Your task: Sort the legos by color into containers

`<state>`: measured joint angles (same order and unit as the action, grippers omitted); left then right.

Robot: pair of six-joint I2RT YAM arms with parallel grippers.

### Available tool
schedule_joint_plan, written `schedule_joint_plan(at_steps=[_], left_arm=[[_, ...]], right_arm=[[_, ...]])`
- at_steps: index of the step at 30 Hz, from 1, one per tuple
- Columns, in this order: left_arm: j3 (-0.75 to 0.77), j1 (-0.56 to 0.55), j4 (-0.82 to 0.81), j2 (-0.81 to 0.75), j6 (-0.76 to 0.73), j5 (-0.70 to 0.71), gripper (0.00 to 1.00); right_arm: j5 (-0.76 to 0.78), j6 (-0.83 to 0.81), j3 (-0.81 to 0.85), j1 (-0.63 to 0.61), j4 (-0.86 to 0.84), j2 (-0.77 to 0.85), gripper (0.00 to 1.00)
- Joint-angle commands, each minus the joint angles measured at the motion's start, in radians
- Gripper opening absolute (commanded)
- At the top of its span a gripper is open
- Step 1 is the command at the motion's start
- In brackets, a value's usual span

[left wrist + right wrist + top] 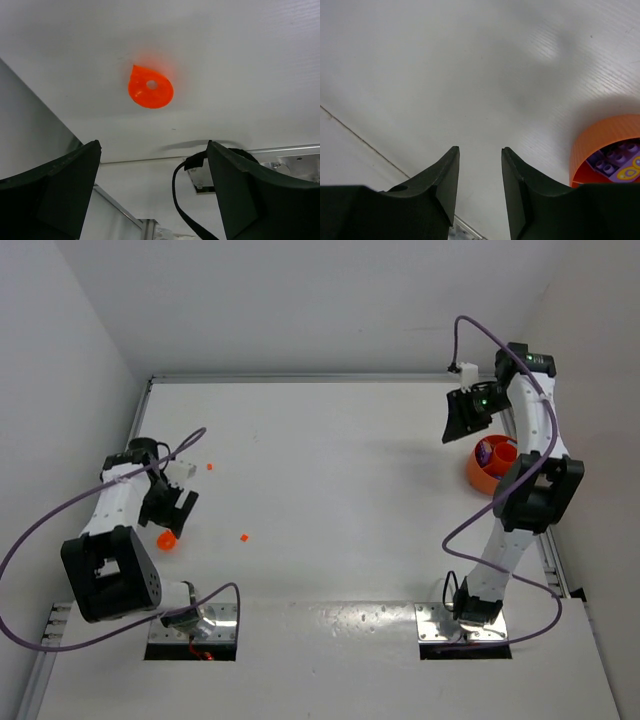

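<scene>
I need to grab the small round orange lego piece by its rim (166, 546) (152, 104) with my left gripper, so the opposite side stays free for my right gripper.
Two orange-red lego specks lie on the white table, one (210, 467) right of my left arm and one (244, 537) further toward the middle. A small round orange lego piece (166, 539) sits just below my left gripper (172, 506); in the left wrist view it (150, 90) lies ahead of the open, empty gripper (153, 145). My right gripper (463, 418) is open and empty, above the table at the far right (479, 150). The orange bowl (482, 472) stands beside it and holds a purple studded lego brick (615, 162). No blue lego shows.
White walls close in the table on the left, back and right. A metal rail (552, 560) runs along the right edge. Purple cables (60, 510) loop off both arms. The base plates (190, 625) sit at the near edge.
</scene>
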<state>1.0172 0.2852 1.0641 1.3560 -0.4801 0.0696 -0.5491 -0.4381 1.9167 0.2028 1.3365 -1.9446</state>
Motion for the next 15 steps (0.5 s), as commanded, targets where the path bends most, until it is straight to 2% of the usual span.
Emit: schedule_joint_plan(at_steps=[1, 6, 9, 10, 13, 15], left_arm=[[-0.083, 0.031, -0.061, -0.04, -0.003, 0.01, 0.92], [-0.152, 0.144, -0.144, -0.04, -0.014, -0.062, 0.77], [-0.141, 0.285, -0.144, -0.029, -0.035, -0.164, 0.67], [-0.125, 0.355, -0.144, -0.011, -0.035, -0.194, 0.62], [-0.074, 0.474, -0.104, 0.058, -0.055, -0.33, 0.56], [-0.042, 0.517, -0.052, 0.138, -0.071, -0.388, 0.53]], right_arm=[[0.058, -0.05, 0.062, -0.017, 0.067, -0.016, 0.4], [0.106, -0.05, -0.002, -0.04, 0.067, 0.01, 0.4], [0.132, -0.05, -0.036, -0.059, 0.058, 0.033, 0.4], [0.143, -0.05, -0.048, -0.068, 0.058, 0.033, 0.4], [0.152, -0.05, -0.058, -0.089, 0.058, 0.042, 0.4], [0.163, -0.05, -0.058, -0.089, 0.058, 0.042, 0.4]])
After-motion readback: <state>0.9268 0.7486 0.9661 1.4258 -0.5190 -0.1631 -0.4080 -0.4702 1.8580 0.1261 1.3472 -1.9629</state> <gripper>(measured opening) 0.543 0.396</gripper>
